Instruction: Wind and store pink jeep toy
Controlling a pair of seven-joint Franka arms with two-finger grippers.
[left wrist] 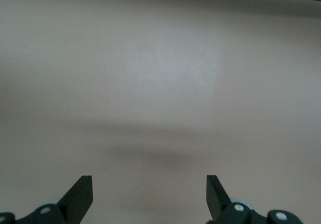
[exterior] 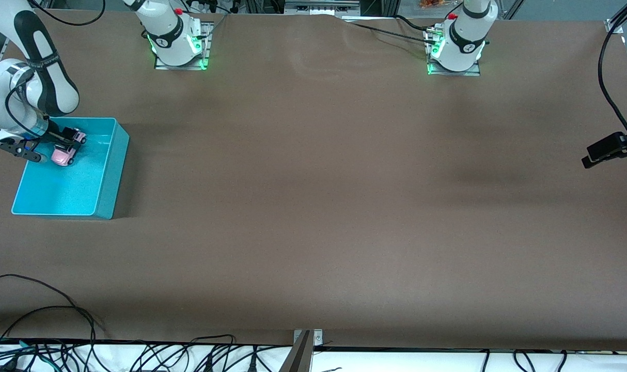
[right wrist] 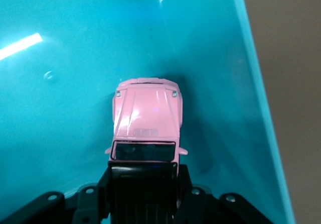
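I need to let go of the jeep toy with my right gripper, because the pink jeep toy's hood (exterior: pixel 62 157) (right wrist: pixel 147 111) is inside the turquoise bin's rim, close above the bin's bottom.
The pink jeep toy (exterior: pixel 77 137) (right wrist: pixel 145 113) stands on the floor of the turquoise bin (exterior: pixel 120 155) (right wrist: pixel 253 68), at the end of the bin nearest the robots' bases. My right gripper (exterior: pixel 69 137) (right wrist: pixel 143 184) is shut on its black roof and rear, and the pink bonnet sticks out past the fingertips. Under it on the glossy bin floor lies its shadow. My left gripper (exterior: pixel 605 150) (left wrist: pixel 149 194) waits open over bare brown table at the left arm's end, with nothing between its fingers.
The bin stands at the right arm's end of the brown table (exterior: pixel 313 181). Loose cables (exterior: pixel 138 356) run along the table edge nearest the front camera. A black cable (exterior: pixel 608 88) hangs by the left arm.
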